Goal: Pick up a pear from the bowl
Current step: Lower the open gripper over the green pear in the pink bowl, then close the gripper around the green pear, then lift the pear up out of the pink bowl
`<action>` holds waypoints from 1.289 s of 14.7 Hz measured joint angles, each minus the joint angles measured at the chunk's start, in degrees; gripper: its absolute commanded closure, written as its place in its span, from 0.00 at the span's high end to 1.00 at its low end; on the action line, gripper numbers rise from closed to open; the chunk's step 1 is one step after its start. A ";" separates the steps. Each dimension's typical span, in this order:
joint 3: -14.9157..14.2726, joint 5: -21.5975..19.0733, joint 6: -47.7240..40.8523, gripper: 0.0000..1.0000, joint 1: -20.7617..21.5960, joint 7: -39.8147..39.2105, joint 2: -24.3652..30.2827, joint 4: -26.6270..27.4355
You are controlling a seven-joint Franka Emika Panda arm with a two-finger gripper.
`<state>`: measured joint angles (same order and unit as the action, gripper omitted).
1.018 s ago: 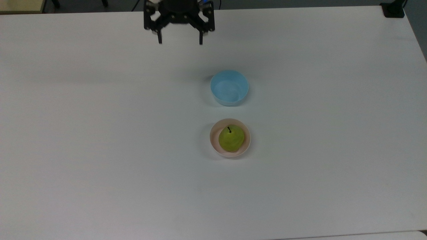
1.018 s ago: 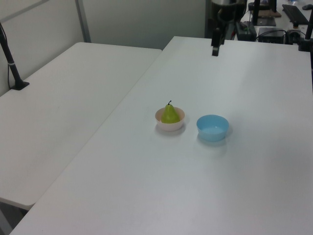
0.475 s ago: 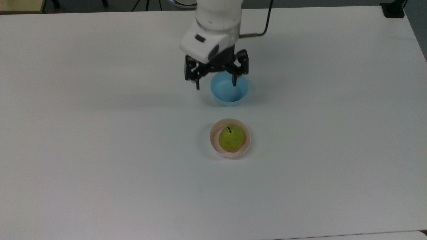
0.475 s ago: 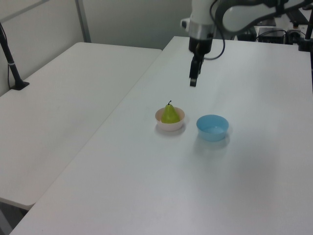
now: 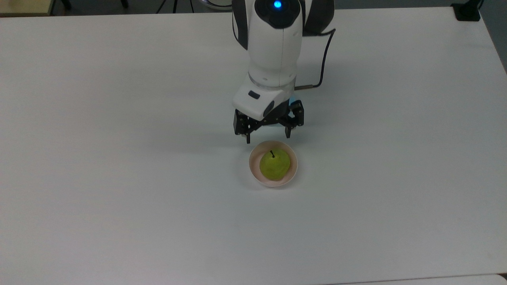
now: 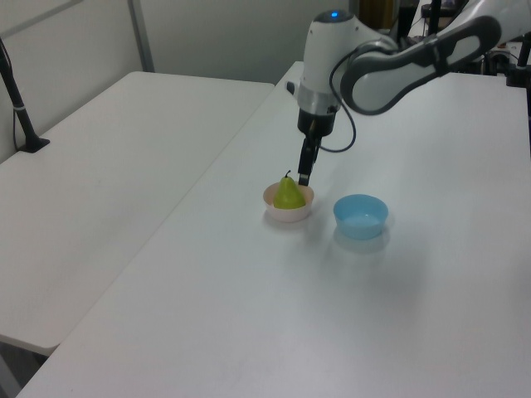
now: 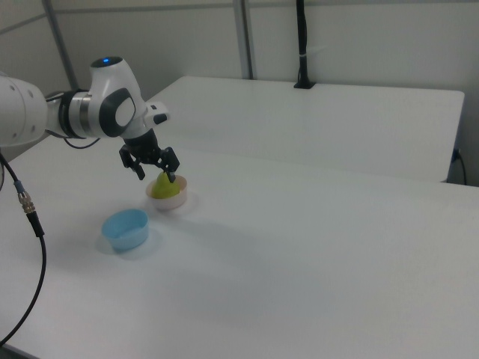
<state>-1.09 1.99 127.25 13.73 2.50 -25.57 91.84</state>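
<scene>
The yellow-green pear should next be grabbed by its rounded body [image 6: 289,198], and then my gripper should lift the pear out of the pale pink bowl [image 6: 286,215].
The yellow-green pear [image 5: 274,164] with its short dark stem sits upright in the pale pink bowl [image 5: 253,171] near the table's middle. My gripper [image 5: 268,138] hangs open just beyond the bowl's far rim in the top view, fingers pointing down and spread about a bowl's width. In the left view the gripper [image 6: 304,177] is right above and behind the pear [image 6: 288,195] in the bowl [image 6: 286,215]. In the right view the gripper [image 7: 157,176] hovers over the pear [image 7: 163,187] and the bowl [image 7: 172,202], with nothing between the fingers.
A light blue bowl [image 6: 361,215] stands empty beside the pink one, at the left view's right; it is the blue bowl [image 7: 126,229] in the right view. A second white table [image 6: 91,191] adjoins on the left view's left. A cable [image 7: 30,217] hangs from the arm.
The arm has travelled from the table's far edge, past the blue bowl, to just over the pink bowl, and come lower. The fingers stayed open. Pear and bowls have not moved.
</scene>
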 measured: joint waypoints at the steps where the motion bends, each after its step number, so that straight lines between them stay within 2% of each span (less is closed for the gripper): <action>1: 0.00 0.00 0.89 0.96 0.17 0.00 -0.92 -0.13; 7: 0.01 0.00 4.42 0.94 1.48 0.63 -4.80 -1.25; 11: -0.10 0.00 7.00 0.82 1.42 0.72 -6.08 -2.57; 13: -0.11 0.11 7.70 0.80 1.42 0.73 -6.74 -2.64; 16: -0.15 0.21 8.76 0.60 1.40 0.73 -7.73 -2.79; 18: -0.17 0.54 8.81 0.40 1.39 0.73 -7.82 -3.05; 19: -0.17 0.73 8.81 0.39 1.40 0.73 -7.86 -3.12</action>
<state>-1.26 2.72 136.07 15.13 3.22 -33.43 88.72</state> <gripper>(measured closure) 0.282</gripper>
